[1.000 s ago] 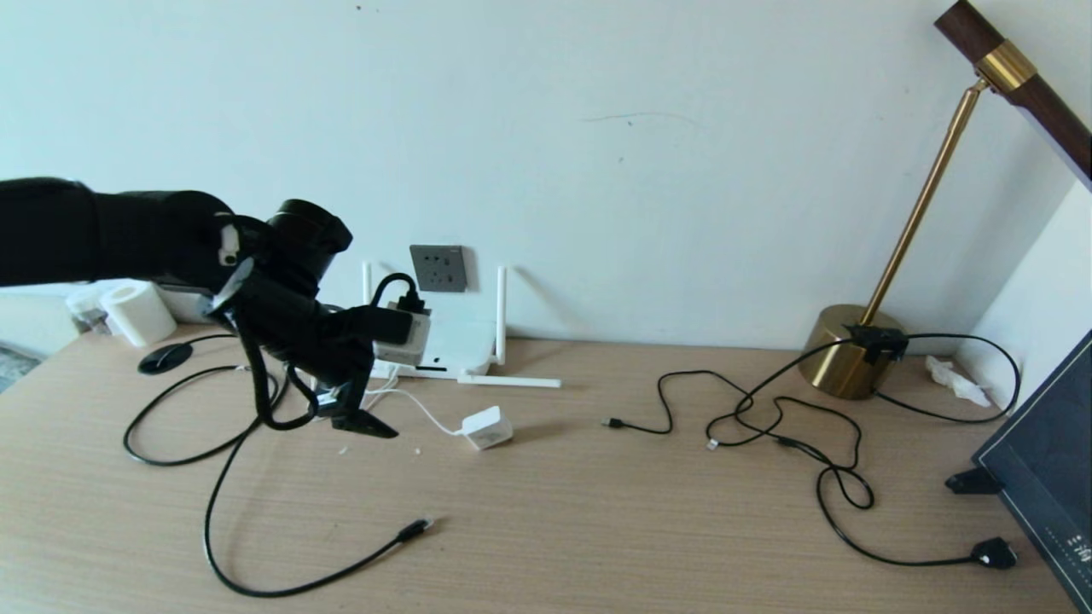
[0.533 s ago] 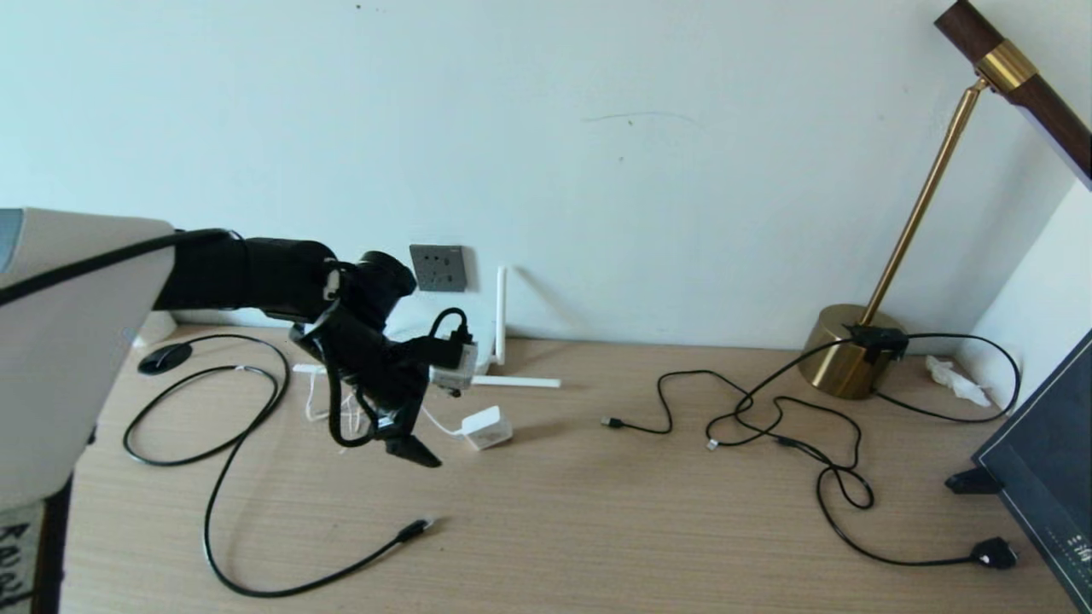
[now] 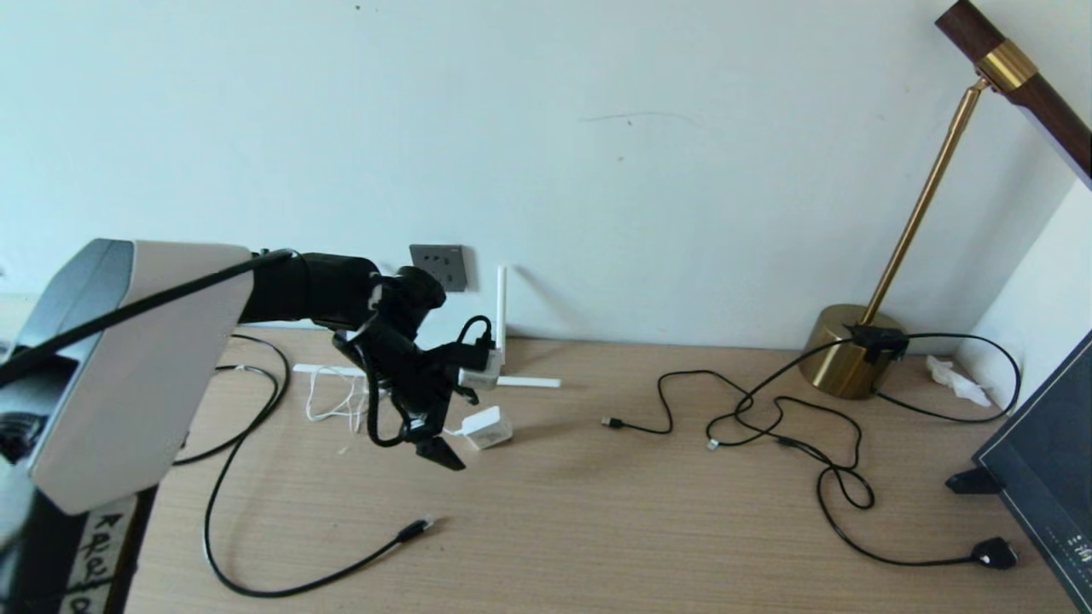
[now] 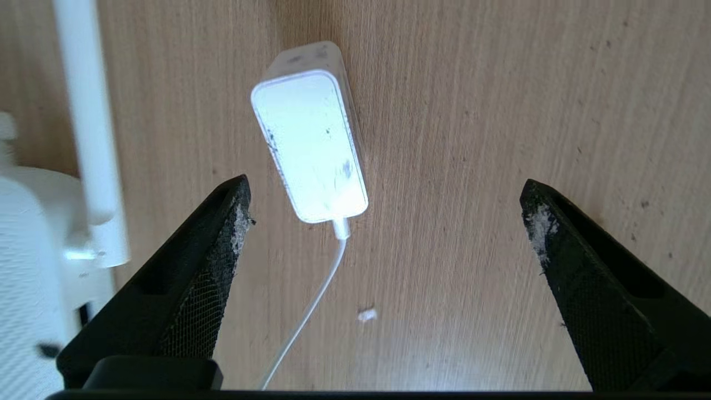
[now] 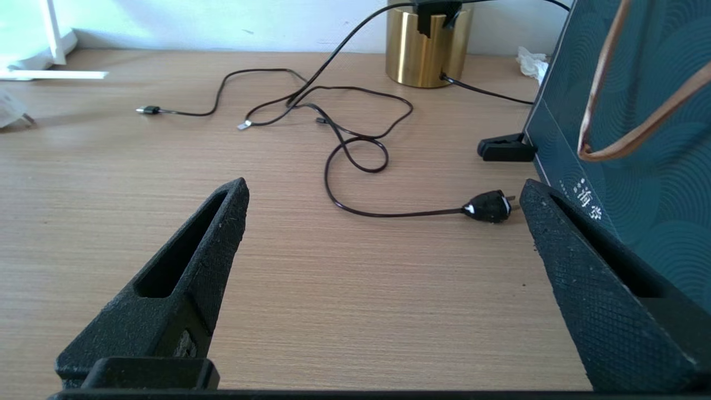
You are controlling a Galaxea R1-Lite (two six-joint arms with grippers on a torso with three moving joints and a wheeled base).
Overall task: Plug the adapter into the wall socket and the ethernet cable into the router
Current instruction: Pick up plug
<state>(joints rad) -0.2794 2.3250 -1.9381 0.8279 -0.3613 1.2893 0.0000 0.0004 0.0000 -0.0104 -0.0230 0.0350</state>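
My left gripper needs to lower about 3 cm and move about 3 cm across toward the white adapter [image 3: 486,426] [image 4: 311,144] before it closes on it. Its fingers are above the wooden table and don't reach the adapter yet.
The white adapter [image 3: 486,426] lies on the wooden table in front of the router, its thin white cord trailing left. My left gripper [image 4: 386,191] hangs open just above the table, and the adapter [image 4: 311,144] lies just ahead of its tips, nearer one finger. The arm hides most of the router; an upright antenna [image 3: 502,307] and part of its white body [image 4: 28,250] show. The dark grey wall socket [image 3: 438,267] is on the wall behind. The ethernet cable's plug end [image 3: 415,530] lies near the table's front. My right gripper [image 5: 383,189] is open and empty above the table.
A brass lamp base [image 3: 845,350] stands at the back right, with thin black cables [image 3: 768,418] looping across the table to a black two-pin plug [image 3: 994,553]. A dark teal board [image 3: 1041,477] leans at the right edge. A fallen router antenna [image 3: 525,382] lies flat.
My left arm has swung to the right and downward, from in front of the router to just over the adapter. Nothing on the table has moved.
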